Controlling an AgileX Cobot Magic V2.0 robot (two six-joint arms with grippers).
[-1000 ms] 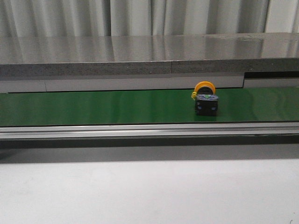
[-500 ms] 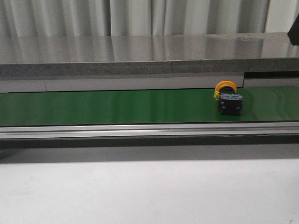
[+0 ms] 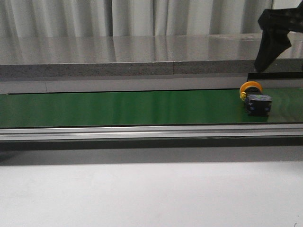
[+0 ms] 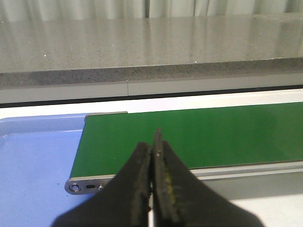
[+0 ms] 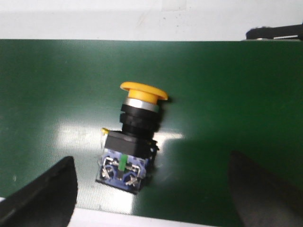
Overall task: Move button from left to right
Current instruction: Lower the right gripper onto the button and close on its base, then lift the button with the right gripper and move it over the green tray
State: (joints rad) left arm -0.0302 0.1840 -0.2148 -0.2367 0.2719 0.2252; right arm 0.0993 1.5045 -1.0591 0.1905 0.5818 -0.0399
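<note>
It isn't time to close on the button yet: my right gripper is above the button's orange cap [image 3: 251, 86] on the green belt in the front view, so it needs to go down first.
The button [image 3: 254, 99] lies on its side on the green belt [image 3: 118, 108] near the right end, orange-yellow cap towards the back, black body towards the front. In the right wrist view the button [image 5: 131, 144] lies between and beyond my two wide-apart fingers. My right gripper [image 5: 151, 196] is open and empty, above the button and not touching it. In the front view the right gripper [image 3: 271, 42] hangs at the upper right, just above the button. My left gripper [image 4: 152, 156] is shut and empty, over the belt's left end.
A blue tray [image 4: 33, 156] lies beside the belt's left end. A grey stone ledge [image 3: 142, 56] runs behind the belt and a metal rail [image 3: 142, 132] along its front. A white table surface [image 3: 142, 194] is in the foreground.
The button has travelled to the right along the belt. My right gripper has come into the front view at the upper right, above the button.
</note>
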